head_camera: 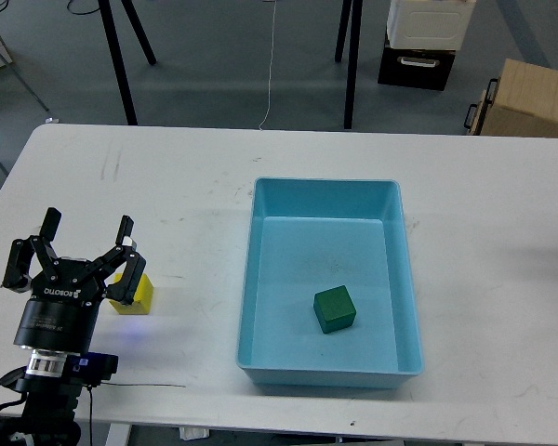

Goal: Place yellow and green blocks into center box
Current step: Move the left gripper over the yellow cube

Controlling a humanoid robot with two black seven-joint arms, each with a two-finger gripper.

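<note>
My left gripper is to grab the yellow block (136, 295) next by its opposite sides, so that it can place the yellow block into the center box.
A yellow block (136, 295) lies on the white table (167, 204) at the front left. My left gripper (74, 253) is open, its fingers spread, just left of the block; one right finger (124, 247) overlaps the block's left edge. A green block (335, 309) lies inside the light blue box (260, 279) at the table's middle, toward its front. My right arm and gripper are out of view.
Black tripod legs (121, 56) stand behind the table's far edge. A wooden cabinet with black handles (530, 98) and a white and black case (426, 37) are on the floor at the back right. A thin cable (149, 386) lies by the front edge.
</note>
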